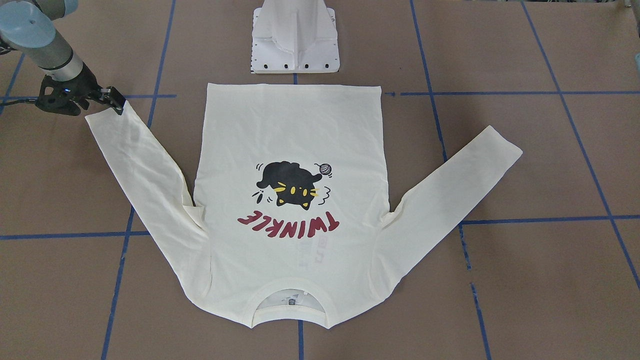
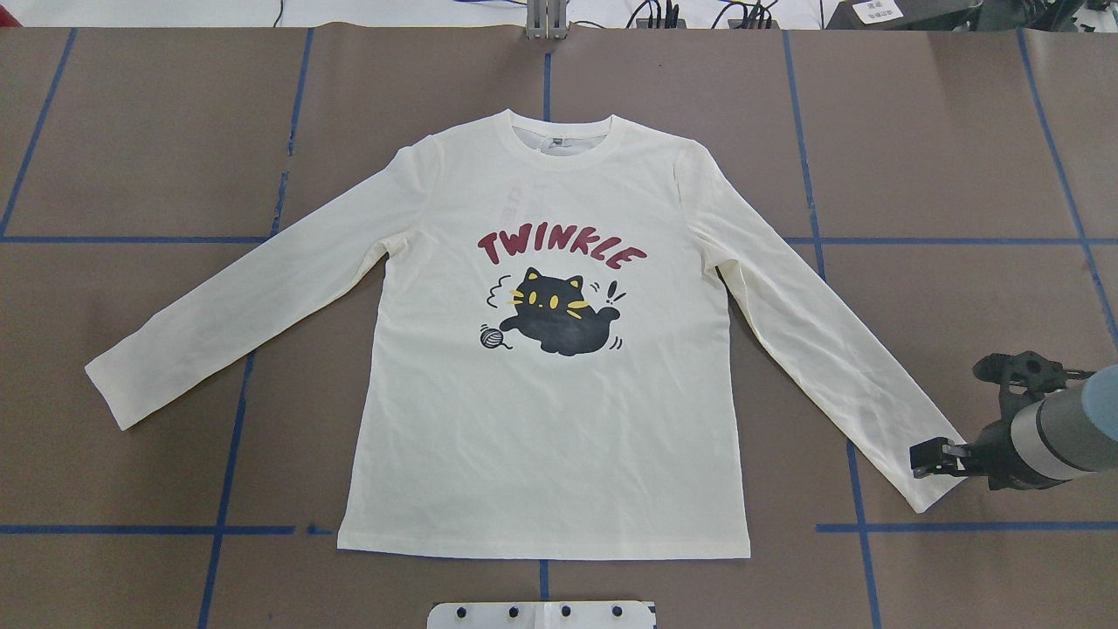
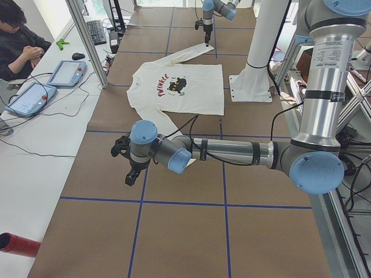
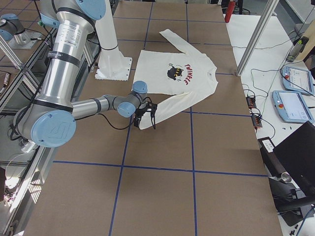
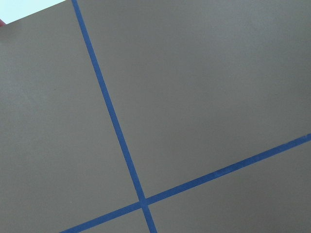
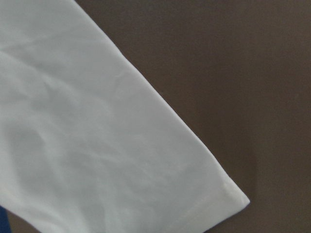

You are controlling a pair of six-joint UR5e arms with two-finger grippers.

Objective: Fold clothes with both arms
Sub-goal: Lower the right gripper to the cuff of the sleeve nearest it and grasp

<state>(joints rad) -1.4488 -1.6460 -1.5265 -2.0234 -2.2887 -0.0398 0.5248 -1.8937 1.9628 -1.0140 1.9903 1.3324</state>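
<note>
My right gripper closes now. Closing now would catch the cuff. The fingertips reach down past the cuff's edge [image 1: 98,112] to the sleeve cloth.
The cream long-sleeved shirt [image 1: 290,130] lies flat on the brown table, print up, both sleeves spread out and down; it also shows in the overhead view [image 2: 541,419]. My right gripper [image 2: 928,459] hovers at the cuff of the sleeve on my right, also seen in the front view [image 1: 116,101]. In the right side view [image 4: 145,122] its fingers stand apart, so it is open. The right wrist view shows only that cuff [image 6: 97,145]. My left gripper [image 3: 132,176] shows only in the left side view, over bare table off the shirt; I cannot tell whether it is open.
The white pedestal base [image 1: 295,50] stands just behind the shirt's hem. Blue tape lines [image 5: 116,126] grid the table. An operator [image 3: 17,46] sits at a side bench with tablets [image 3: 64,72]. Aluminium posts [image 3: 87,40] stand at the far table edge.
</note>
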